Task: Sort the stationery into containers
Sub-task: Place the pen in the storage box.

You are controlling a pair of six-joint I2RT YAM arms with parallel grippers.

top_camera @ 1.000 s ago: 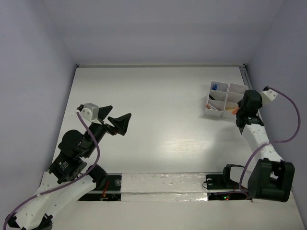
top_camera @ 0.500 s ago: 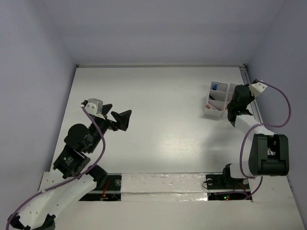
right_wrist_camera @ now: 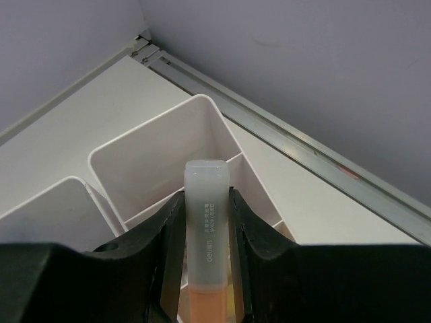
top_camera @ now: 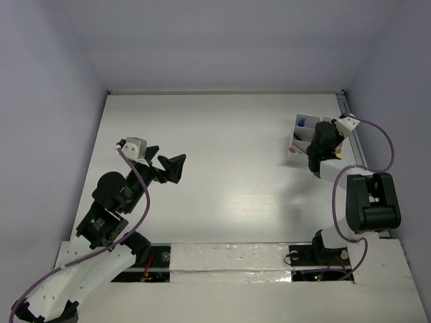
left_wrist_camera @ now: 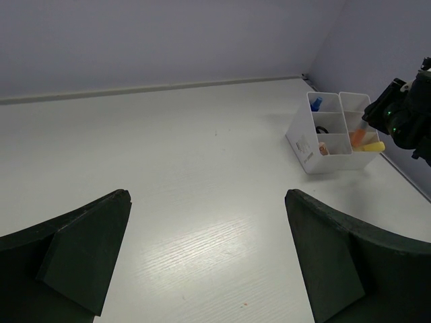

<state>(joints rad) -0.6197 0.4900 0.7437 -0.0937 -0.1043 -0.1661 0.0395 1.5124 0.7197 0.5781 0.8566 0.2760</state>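
Note:
The orange marker [right_wrist_camera: 207, 222] hangs upright with its orange end in the tray's section beside the yellow item and would stay there, so the right gripper needs to let go of it now.
My right gripper [right_wrist_camera: 205, 202] is shut on an orange marker [right_wrist_camera: 207, 222] with a frosted cap, holding it over the white organizer tray [right_wrist_camera: 155, 141]. In the top view the right gripper [top_camera: 318, 145] covers the tray's [top_camera: 301, 136] right side. In the left wrist view the tray [left_wrist_camera: 306, 145] holds a blue-capped tube [left_wrist_camera: 315, 103], with orange [left_wrist_camera: 357, 138] and yellow [left_wrist_camera: 374, 146] items in its right part. My left gripper [top_camera: 167, 158] is open and empty over the left of the table, and its wrist view [left_wrist_camera: 207, 198] shows bare table between its fingers.
A metal rail [right_wrist_camera: 303, 148] runs along the table's right edge just beyond the tray. Lilac walls close the table at the back and sides. The white table top [top_camera: 229, 155] lies between the two arms.
My right gripper has swung left and farther back, from the tray's right side to above it, with the marker in it. The left arm has shifted only slightly.

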